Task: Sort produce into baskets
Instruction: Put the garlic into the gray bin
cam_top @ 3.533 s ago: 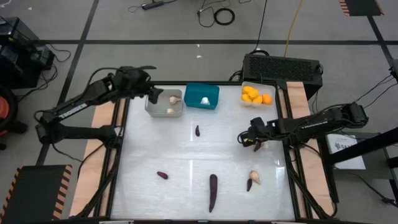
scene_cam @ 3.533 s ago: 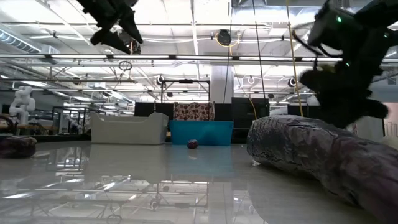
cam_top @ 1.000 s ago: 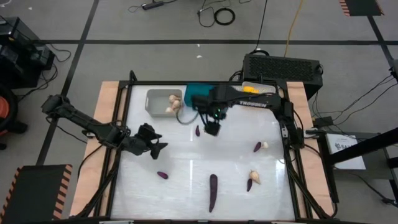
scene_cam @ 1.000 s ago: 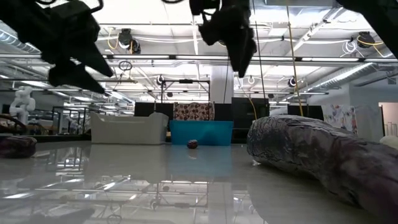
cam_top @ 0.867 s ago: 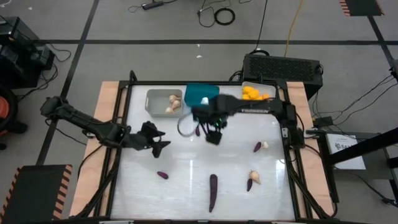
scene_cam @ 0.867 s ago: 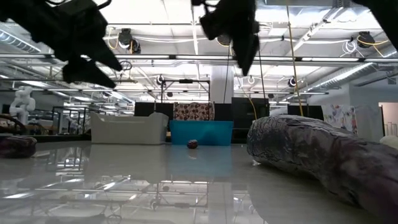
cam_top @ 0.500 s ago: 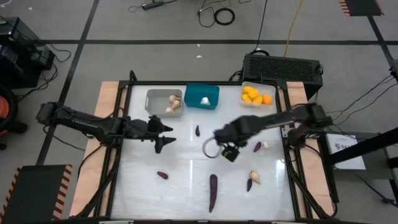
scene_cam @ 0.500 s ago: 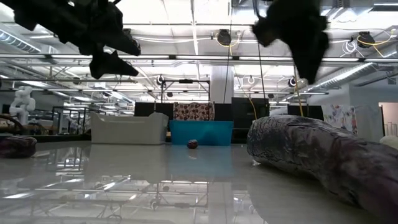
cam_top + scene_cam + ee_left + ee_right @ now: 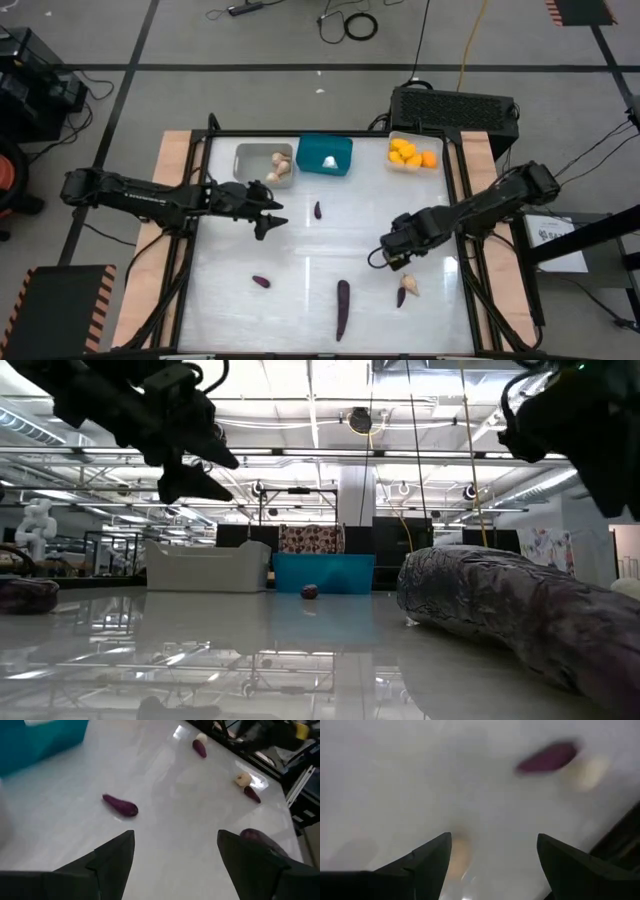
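My right gripper is to grab the pale bulb by its round body [image 9: 411,284] next. The bulb should then be sorted into the grey basket [image 9: 264,163] with the other bulbs.
Three baskets stand in a row at the table's far edge: grey [image 9: 262,165] holding pale bulbs, teal [image 9: 325,155], and clear [image 9: 413,152] holding yellow-orange fruits. Purple pieces lie loose on the white tabletop: a small one [image 9: 317,210] at the middle, another [image 9: 261,281] near left, a long one [image 9: 342,308] near the front. A purple piece with a pale bulb [image 9: 404,290] lies near right. My left gripper [image 9: 268,215] hovers open left of the middle piece [image 9: 120,805]. My right gripper [image 9: 392,256] hovers open just above the right pair [image 9: 547,757].
A black box with cables [image 9: 455,105] sits behind the clear basket. Wooden strips [image 9: 165,230] and a black frame border the table's left and right sides. The long purple vegetable [image 9: 520,610] fills the right of the low view.
My right gripper has swung from in front of the teal basket toward the table's right and near edges, ending over the right side. My left gripper has gone toward the far edge and a little right. Both have stayed open. No produce has moved.
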`<action>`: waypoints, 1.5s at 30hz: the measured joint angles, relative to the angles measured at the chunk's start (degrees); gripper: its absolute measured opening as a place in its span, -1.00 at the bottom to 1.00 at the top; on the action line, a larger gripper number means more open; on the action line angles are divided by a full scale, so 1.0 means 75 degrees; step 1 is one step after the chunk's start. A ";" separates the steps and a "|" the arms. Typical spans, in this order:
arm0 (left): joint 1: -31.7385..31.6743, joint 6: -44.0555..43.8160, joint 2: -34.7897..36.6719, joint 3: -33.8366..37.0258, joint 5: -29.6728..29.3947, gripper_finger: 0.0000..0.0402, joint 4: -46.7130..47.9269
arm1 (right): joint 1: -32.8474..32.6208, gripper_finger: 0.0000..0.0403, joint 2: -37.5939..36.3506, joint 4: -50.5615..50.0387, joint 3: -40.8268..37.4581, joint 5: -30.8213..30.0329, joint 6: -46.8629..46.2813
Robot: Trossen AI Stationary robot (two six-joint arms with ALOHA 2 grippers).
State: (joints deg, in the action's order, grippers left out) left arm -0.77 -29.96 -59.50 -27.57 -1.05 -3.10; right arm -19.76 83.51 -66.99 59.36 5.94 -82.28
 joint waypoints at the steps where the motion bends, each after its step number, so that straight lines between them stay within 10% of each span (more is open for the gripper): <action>1: -0.0006 -0.0176 -0.0098 0.0000 0.0043 0.45 -0.0058 | -0.0107 0.42 -0.0010 0.0279 -0.0025 0.0191 -0.0144; 32: 0.0006 -0.2765 -0.1269 -0.0006 -0.0736 0.45 -0.2577 | -0.2091 0.39 0.1229 0.2961 -0.1257 -0.0411 -0.2055; 45: 0.0006 -0.2703 -0.1272 -0.0006 -0.0736 0.45 -0.2486 | -0.2005 -0.22 0.1192 0.2934 -0.1267 -0.0431 -0.1926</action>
State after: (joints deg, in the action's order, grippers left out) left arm -0.73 -50.23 -69.04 -27.62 -6.57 -21.75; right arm -34.80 92.45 -44.99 49.86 2.70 -96.73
